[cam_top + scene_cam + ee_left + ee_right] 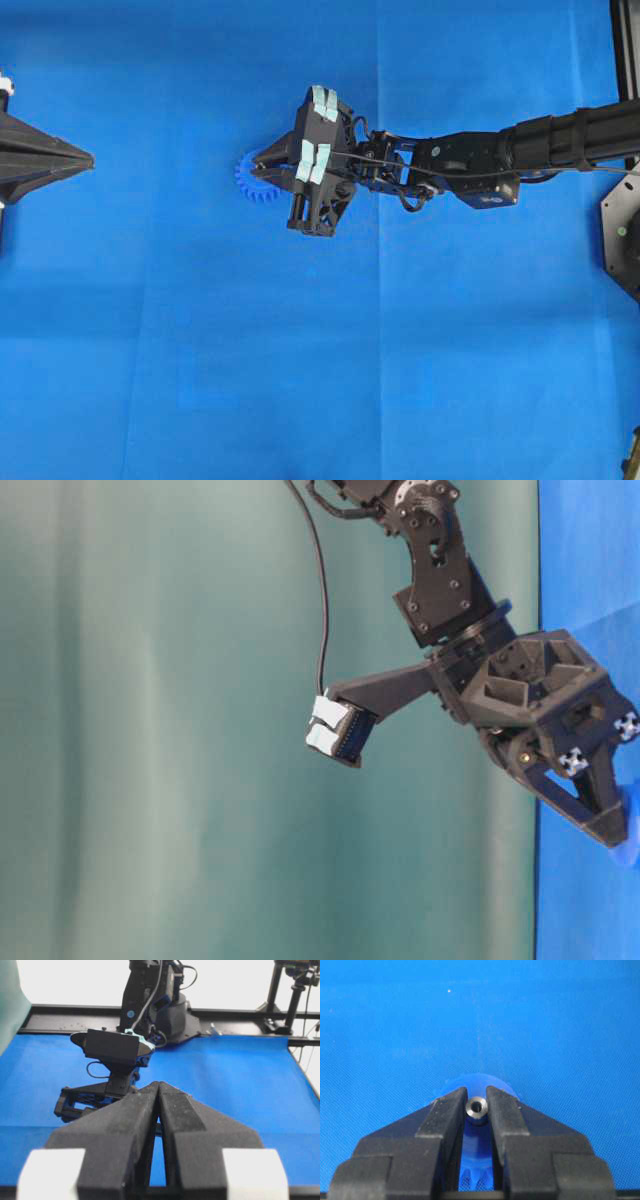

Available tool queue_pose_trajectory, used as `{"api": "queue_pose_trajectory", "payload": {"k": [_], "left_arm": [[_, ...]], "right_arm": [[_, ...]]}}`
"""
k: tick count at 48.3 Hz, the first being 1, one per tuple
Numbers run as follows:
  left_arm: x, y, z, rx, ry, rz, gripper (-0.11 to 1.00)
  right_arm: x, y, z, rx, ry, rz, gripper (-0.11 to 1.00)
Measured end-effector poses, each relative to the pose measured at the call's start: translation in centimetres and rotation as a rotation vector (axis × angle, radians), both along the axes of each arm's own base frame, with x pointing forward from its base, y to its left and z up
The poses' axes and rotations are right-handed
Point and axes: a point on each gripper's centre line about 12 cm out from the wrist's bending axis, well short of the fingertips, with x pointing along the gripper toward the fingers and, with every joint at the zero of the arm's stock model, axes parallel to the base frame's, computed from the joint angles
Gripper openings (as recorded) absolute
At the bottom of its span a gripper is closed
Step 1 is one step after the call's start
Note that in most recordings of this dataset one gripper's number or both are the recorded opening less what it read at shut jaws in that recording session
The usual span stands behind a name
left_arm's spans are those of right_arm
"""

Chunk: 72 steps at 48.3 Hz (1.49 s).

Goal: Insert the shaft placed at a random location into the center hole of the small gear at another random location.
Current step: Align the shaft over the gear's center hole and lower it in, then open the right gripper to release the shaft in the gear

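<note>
I should open my right gripper now. The shaft is in the center hole of the small gear, and only the shaft's silver end shows between my fingers.
My right gripper (476,1106) is shut on the shaft (476,1107), a short silver pin seen end-on with a dark hollow end. The small blue gear (479,1082) lies on the blue mat directly under the pin and the fingers; its teeth show between the jaws. The center hole is hidden by the pin, and I cannot tell whether the pin is in it. In the overhead view the gear (254,181) peeks out left of the right gripper (263,161). My left gripper (86,158) is shut and empty at the far left, and it also shows in the left wrist view (159,1085).
The blue mat (200,350) covers the table. The right arm (470,165) stretches in from the right edge. A black frame rail (240,1012) runs along the far side in the left wrist view.
</note>
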Motion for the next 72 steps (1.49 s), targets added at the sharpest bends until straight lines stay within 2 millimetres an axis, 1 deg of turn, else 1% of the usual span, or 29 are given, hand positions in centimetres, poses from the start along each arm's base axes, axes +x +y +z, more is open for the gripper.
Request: {"api": "queue_pose_trajectory", "payload": {"k": [23, 26, 28, 31, 38, 40, 41, 51, 66, 72], "left_arm": [[0.0, 0.0, 0.0, -0.002, -0.002, -0.001, 0.0], [0.0, 0.0, 0.0, -0.002, -0.002, -0.001, 0.0], [0.0, 0.0, 0.1, -0.002, -0.003, -0.001, 0.0], [0.0, 0.0, 0.1, -0.002, -0.002, -0.001, 0.0], [-0.1, 0.0, 0.0, -0.002, 0.003, 0.0, 0.0], [-0.1, 0.0, 0.0, 0.0, 0.005, -0.002, 0.0], [-0.2, 0.0, 0.1, -0.002, 0.002, -0.001, 0.0], [-0.4, 0.0, 0.2, 0.0, 0.002, 0.0, 0.0], [-0.4, 0.0, 0.1, 0.0, 0.006, 0.0, 0.0], [-0.5, 0.0, 0.1, -0.002, 0.006, 0.0, 0.0]], "right_arm": [[0.1, 0.0, 0.0, 0.002, 0.0, -0.002, 0.04], [0.1, -0.1, 0.0, 0.002, 0.0, -0.003, 0.08], [0.1, 0.0, 0.0, 0.002, 0.0, -0.002, 0.14], [0.1, -0.1, 0.0, 0.001, 0.0, -0.003, 0.29], [0.0, -0.3, 0.2, 0.003, 0.007, -0.005, 0.7], [0.0, -0.2, 0.5, 0.003, 0.006, -0.004, 0.77], [0.0, -0.2, 0.6, 0.002, 0.007, -0.003, 0.78], [-0.2, 0.1, 3.5, -0.002, -0.036, 0.008, 0.7], [-1.1, 0.3, 8.0, 0.005, -0.069, 0.016, 0.7], [-1.3, 0.5, 9.0, 0.0, -0.087, 0.022, 0.7]]}}
